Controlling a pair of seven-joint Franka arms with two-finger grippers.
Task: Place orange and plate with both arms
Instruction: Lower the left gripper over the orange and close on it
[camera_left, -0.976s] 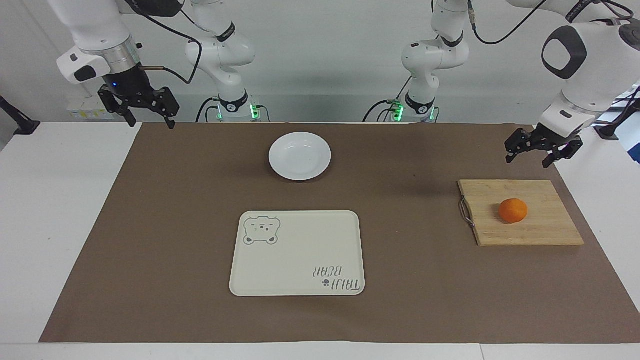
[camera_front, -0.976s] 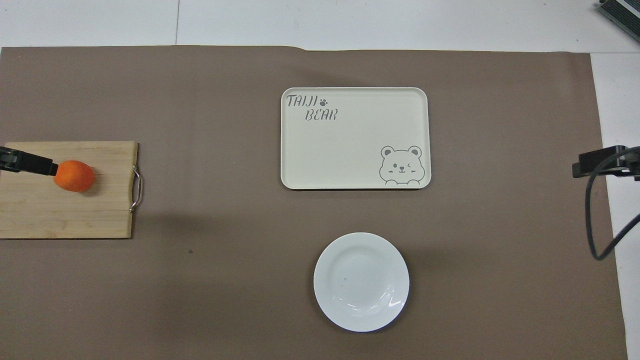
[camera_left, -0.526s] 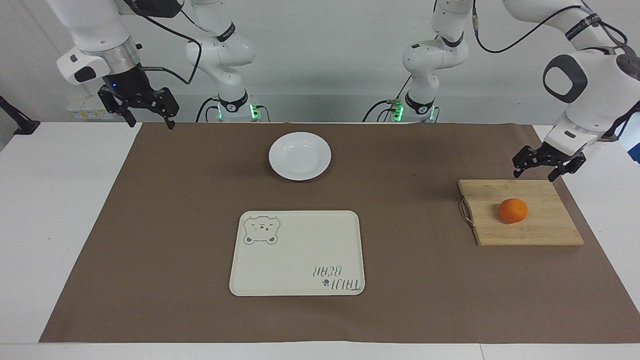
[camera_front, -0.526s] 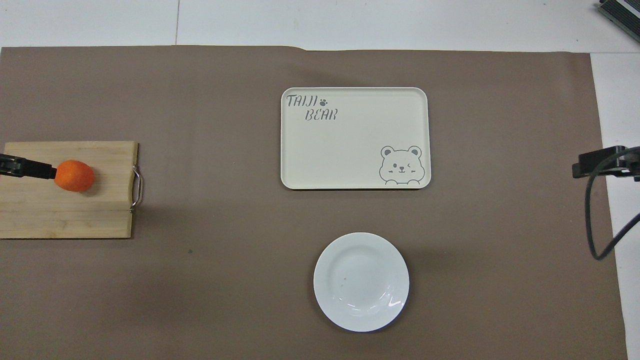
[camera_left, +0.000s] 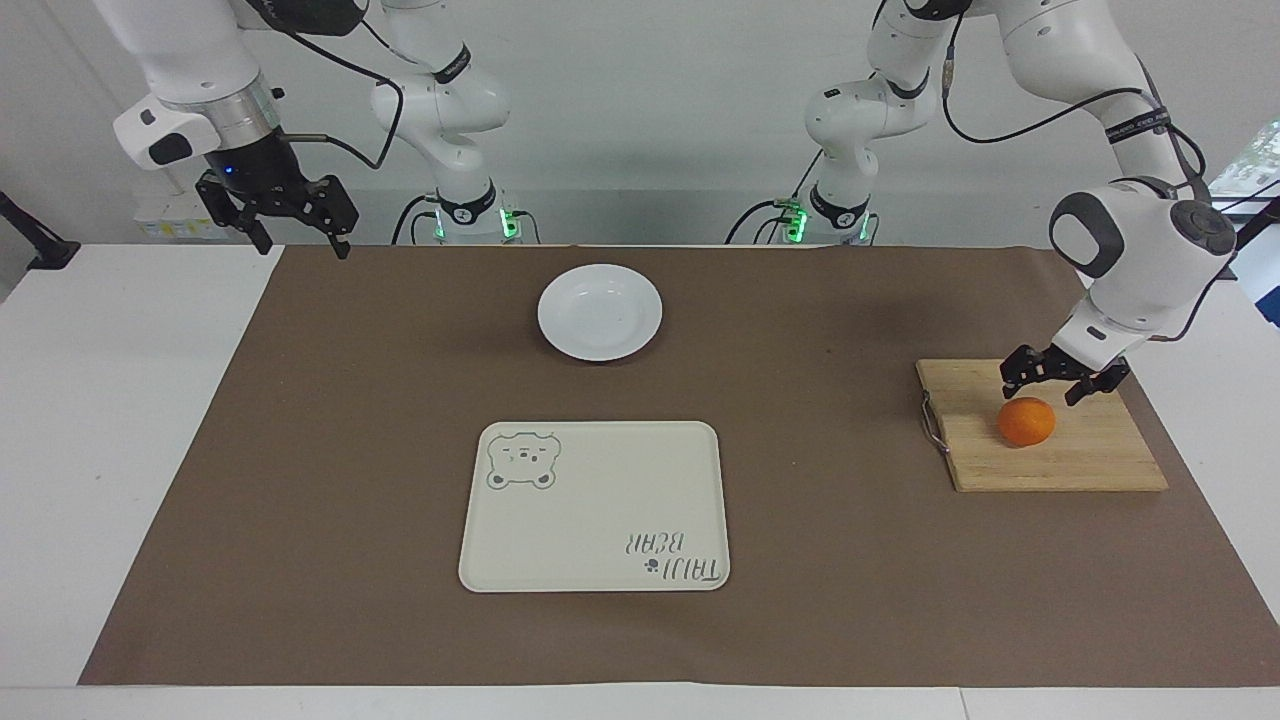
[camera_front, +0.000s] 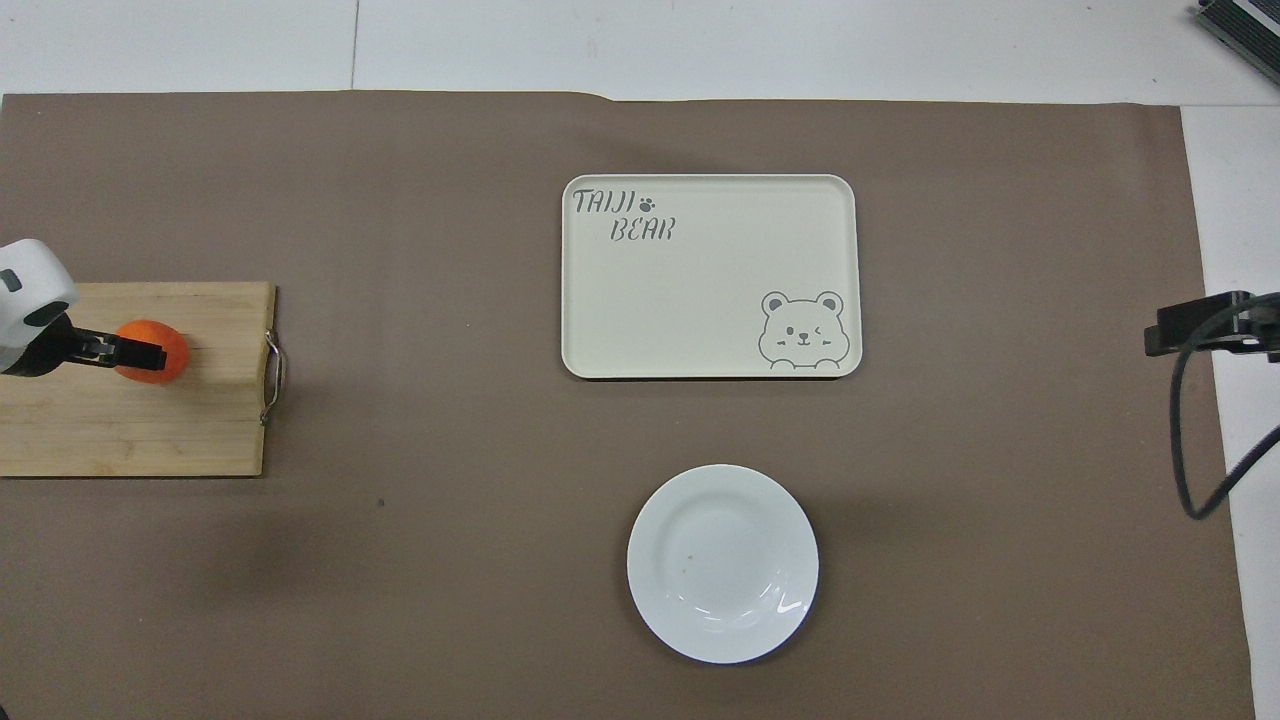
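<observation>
My left gripper's fingers stop over the orange (camera_left: 1026, 423), short of the orange's outer edge, so it is too early to close and the gripper moves lower first.
The orange (camera_left: 1026, 423) (camera_front: 172, 345) rests on a wooden cutting board (camera_left: 1085, 462) (camera_front: 130, 430) at the left arm's end of the table. My left gripper (camera_left: 1040, 393) (camera_front: 135, 352) hangs low just over the orange, open, with nothing between its fingers. In the overhead view it covers part of the fruit. The white plate (camera_left: 600, 312) (camera_front: 722, 563) lies on the brown mat, nearer to the robots than the tray. My right gripper (camera_left: 290, 225) (camera_front: 1190, 325) waits open, raised over the mat's side edge at the right arm's end.
A cream rectangular tray (camera_left: 594, 506) (camera_front: 710, 277) with a bear drawing and lettering lies mid-table, farther from the robots than the plate. The cutting board has a metal handle (camera_left: 931, 424) on its edge toward the tray. A brown mat (camera_left: 350, 450) covers the table.
My left gripper has come down and moved from above the board's outer part to just over the orange. The right arm, orange, plate and tray have not moved.
</observation>
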